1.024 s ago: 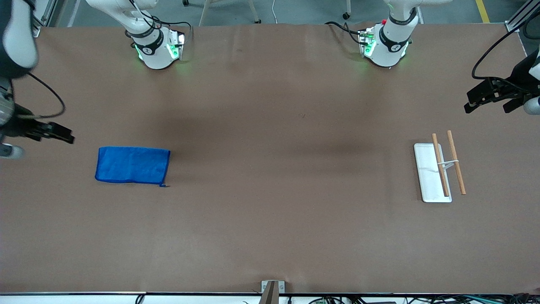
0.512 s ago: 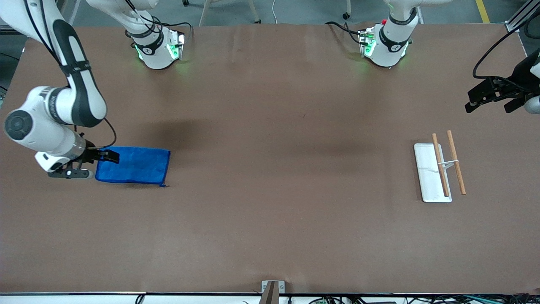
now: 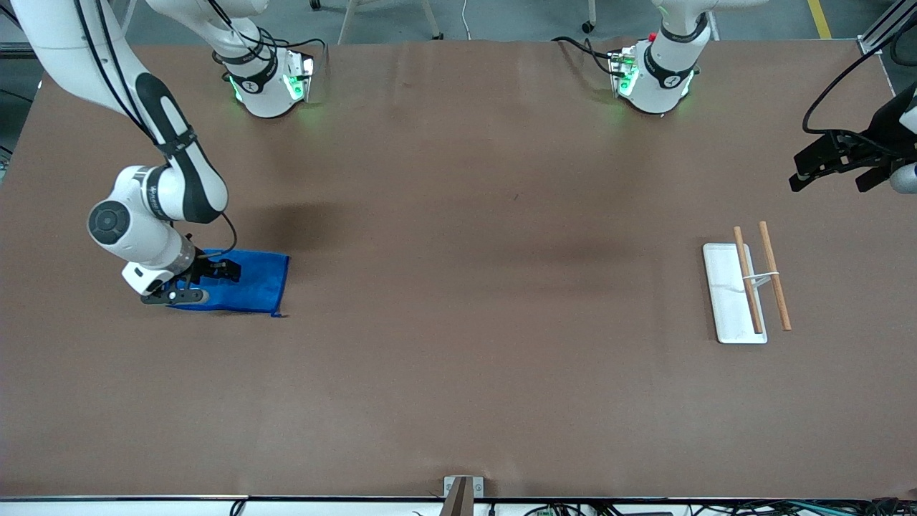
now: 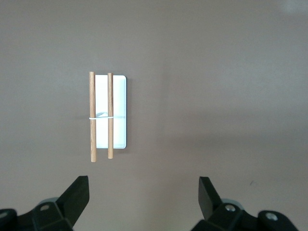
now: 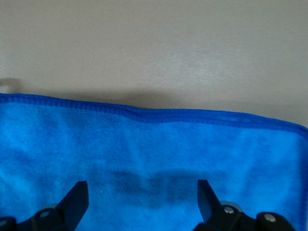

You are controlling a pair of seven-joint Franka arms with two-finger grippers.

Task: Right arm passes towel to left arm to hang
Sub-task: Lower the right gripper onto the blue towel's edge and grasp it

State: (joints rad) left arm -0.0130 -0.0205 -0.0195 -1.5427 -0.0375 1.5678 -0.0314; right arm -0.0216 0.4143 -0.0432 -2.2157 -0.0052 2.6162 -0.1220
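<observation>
My right gripper takes the blue towel by its stitched edge [image 5: 154,114] next, to pass the towel to the left arm for hanging.
The bright blue towel [image 3: 252,281] lies flat on the brown table toward the right arm's end. The right gripper [image 3: 206,281] hovers low over the part of the towel nearest that end of the table, open and holding nothing. In the right wrist view the towel [image 5: 154,149] fills the lower part, with its stitched edge across the middle, and the open gripper [image 5: 143,195] straddles the cloth. The left gripper [image 3: 831,173] waits open and empty in the air at the left arm's end of the table; the left wrist view also shows it [image 4: 144,195].
A white rack base with two wooden rods [image 3: 749,287] stands toward the left arm's end of the table, and shows in the left wrist view [image 4: 108,115]. Both arm bases [image 3: 265,82] [image 3: 655,75] stand at the table's back edge.
The right arm has swung in from the table's end and come down over the towel. The towel, rack and left arm have not moved.
</observation>
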